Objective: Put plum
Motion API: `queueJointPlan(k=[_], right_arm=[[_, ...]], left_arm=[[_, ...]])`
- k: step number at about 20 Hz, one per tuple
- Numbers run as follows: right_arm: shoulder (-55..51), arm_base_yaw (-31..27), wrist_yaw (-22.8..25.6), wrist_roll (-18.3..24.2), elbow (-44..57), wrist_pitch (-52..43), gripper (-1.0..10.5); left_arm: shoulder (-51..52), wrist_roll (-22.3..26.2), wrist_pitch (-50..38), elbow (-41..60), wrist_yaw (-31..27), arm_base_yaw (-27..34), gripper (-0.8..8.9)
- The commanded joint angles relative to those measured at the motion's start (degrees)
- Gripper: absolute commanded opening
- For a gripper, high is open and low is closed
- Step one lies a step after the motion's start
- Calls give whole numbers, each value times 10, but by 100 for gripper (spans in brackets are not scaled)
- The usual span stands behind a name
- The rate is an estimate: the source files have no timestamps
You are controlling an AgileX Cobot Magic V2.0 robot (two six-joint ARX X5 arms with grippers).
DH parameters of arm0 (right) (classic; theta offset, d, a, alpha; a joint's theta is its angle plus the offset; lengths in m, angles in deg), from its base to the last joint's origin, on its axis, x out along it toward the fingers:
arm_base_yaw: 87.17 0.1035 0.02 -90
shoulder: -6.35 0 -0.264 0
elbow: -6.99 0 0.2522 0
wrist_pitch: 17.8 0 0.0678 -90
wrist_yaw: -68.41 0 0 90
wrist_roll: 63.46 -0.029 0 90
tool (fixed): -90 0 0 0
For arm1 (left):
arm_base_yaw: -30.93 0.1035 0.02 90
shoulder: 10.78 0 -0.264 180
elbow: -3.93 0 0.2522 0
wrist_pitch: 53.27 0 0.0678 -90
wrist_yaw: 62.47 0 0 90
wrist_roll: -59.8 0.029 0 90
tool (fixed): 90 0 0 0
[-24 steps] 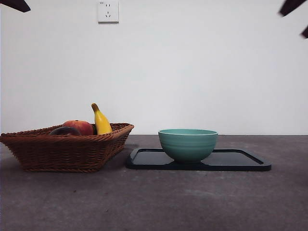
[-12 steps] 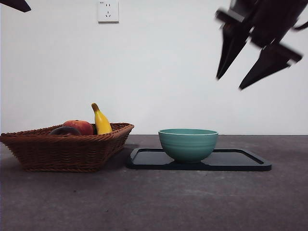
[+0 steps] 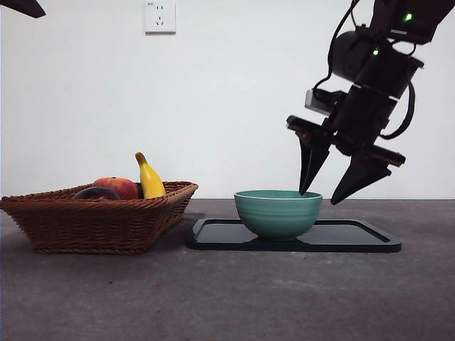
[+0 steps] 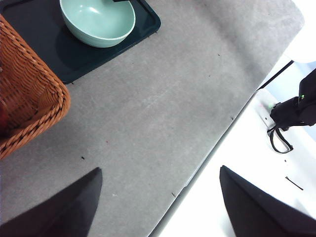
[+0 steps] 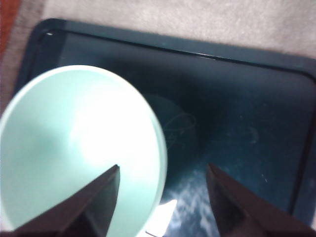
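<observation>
The right gripper grabs the teal bowl by its rim [image 3: 318, 195] next, to bring the bowl off the black tray and onto the table.
The plum [image 3: 95, 193] shows only as a dark rounded top in the wicker basket [image 3: 99, 224] at the left, beside a red fruit [image 3: 118, 187] and a banana [image 3: 149, 179]. My right gripper [image 3: 318, 197] hangs open with nothing in it at the right rim of the green bowl [image 3: 277, 213], well to the right of the basket. In the right wrist view the gripper [image 5: 163, 166] has one jaw over the bowl [image 5: 74, 148] and the other over the black tray [image 5: 237, 98]. My left gripper [image 4: 160, 169] is open, high above the table. The plum's edge shows at the left edge of the left wrist view; no plum shows in the right wrist view.
The bowl stands on the left part of the black tray [image 3: 355, 238], right of the basket. The left wrist view shows the basket corner [image 4: 29, 98], bowl [image 4: 98, 22], tray [image 4: 148, 19] and the table's edge. A wall socket [image 3: 159, 15] sits high on the wall.
The right arm has come down from the top right corner toward the left, and its open jaws now stand at the bowl's right rim. The fruit, basket and bowl have not moved.
</observation>
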Motion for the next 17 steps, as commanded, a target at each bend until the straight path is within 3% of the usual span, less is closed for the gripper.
queueJointPlan(k=[1,7,13,17], right_arm=[[26,7,12,6,-14,-11,261],[35,11,27,9,-14,-35,8],[-37,11,29,18,-14,-34,8],[-149,24,28,35,-13,55,8]], left_arm=[[-4,9,-3,-7,3,-2,374],[-4,9,2,-7,3,-2,374],[-4,9,7,-7,3,-2,373],[-4,9,8,-7,3,-2,374]])
